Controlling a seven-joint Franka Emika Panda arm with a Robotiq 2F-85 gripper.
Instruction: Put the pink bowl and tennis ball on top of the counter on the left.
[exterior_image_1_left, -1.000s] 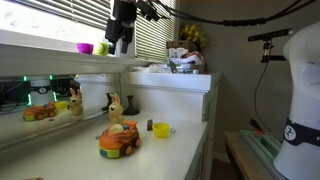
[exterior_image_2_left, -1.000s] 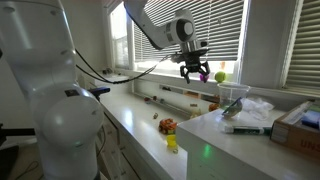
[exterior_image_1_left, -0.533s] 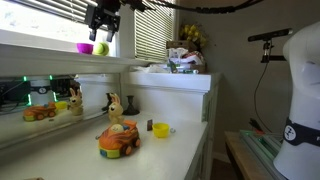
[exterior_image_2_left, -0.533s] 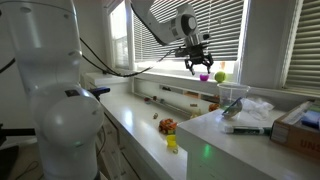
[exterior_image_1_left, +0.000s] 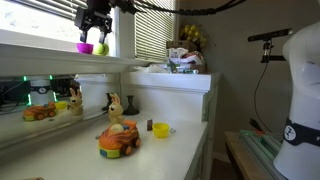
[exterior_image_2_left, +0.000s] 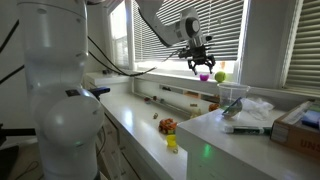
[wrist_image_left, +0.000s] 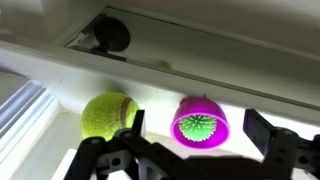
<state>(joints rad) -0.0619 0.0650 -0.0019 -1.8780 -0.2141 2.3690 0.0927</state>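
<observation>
The gripper isn't ready to close on the pink bowl (exterior_image_1_left: 84, 47) (wrist_image_left: 198, 122) yet and should go about 2 cm outward and about 1 cm lower first: the bowl is between its fingers, but in an exterior view the fingers stop above the bowl's rim.
The pink bowl (exterior_image_1_left: 84, 47) and the tennis ball (exterior_image_1_left: 101, 48) sit side by side on the high white window ledge (exterior_image_1_left: 45, 57); both also show in an exterior view, bowl (exterior_image_2_left: 205, 76) and ball (exterior_image_2_left: 220, 75). My gripper (exterior_image_1_left: 95, 24) hangs just above them, open and empty. In the wrist view the open gripper (wrist_image_left: 198, 130) has a finger on each side of the pink bowl (wrist_image_left: 198, 122), which shows a green starburst inside. The tennis ball (wrist_image_left: 106, 116) lies just outside one finger. The counter (exterior_image_1_left: 60, 145) lies lower down, with a mirrored back wall.
On the counter stand an orange toy car (exterior_image_1_left: 119, 141), a small yellow cup (exterior_image_1_left: 160, 129) and a toy animal (exterior_image_1_left: 116, 107). A raised white block with clutter (exterior_image_1_left: 183, 62) ends the counter. Window blinds (exterior_image_1_left: 150, 30) hang behind the ledge.
My gripper has moved toward the window ledge and slightly up, from out in front of it to directly over the pink bowl and tennis ball. The bowl and ball have not moved.
</observation>
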